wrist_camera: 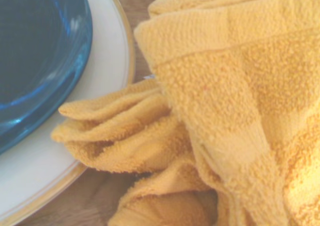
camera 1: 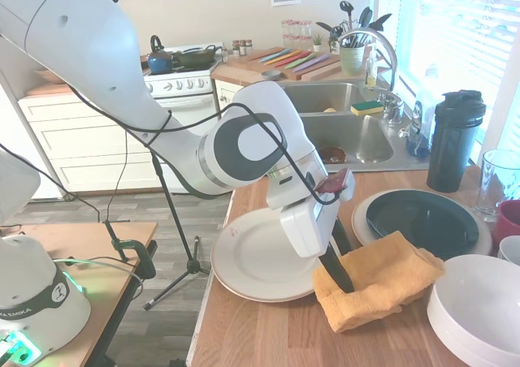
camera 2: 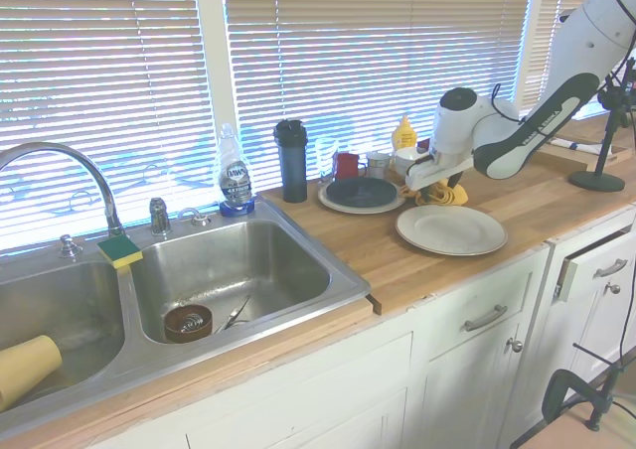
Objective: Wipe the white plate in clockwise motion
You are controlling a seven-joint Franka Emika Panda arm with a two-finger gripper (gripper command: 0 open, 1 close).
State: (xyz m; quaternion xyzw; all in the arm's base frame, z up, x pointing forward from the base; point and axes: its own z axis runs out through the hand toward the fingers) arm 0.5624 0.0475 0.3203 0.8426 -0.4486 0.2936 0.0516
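The orange towel (camera 2: 453, 194) lies crumpled with its raised folds standing up, so the robot's gripper needs to grab it by those folds next. Then it can wipe the white plate.
The white plate (camera 1: 258, 257) lies on the wooden counter, plain and round; the second exterior view shows the white plate (camera 2: 450, 228) near the counter's front edge. Just to its right lies a crumpled orange towel (camera 1: 382, 282). My gripper (camera 1: 344, 265) is lowered onto the towel's left edge, beside the plate's rim, with its black fingers (camera 1: 337, 271) apart. It looks open, with towel cloth between the fingers. In the wrist view the towel (wrist_camera: 225, 111) fills most of the picture in bunched folds. From the other side, my gripper (camera 2: 438, 184) covers much of the towel (camera 2: 453, 194).
A dark plate (camera 1: 422, 221) on a cream plate sits behind the towel. White bowls (camera 1: 475, 310) stand at the right, with a red cup (camera 1: 508, 221), a glass (camera 1: 497, 180) and a black bottle (camera 1: 455, 140) behind. The sink (camera 1: 341, 131) lies further back.
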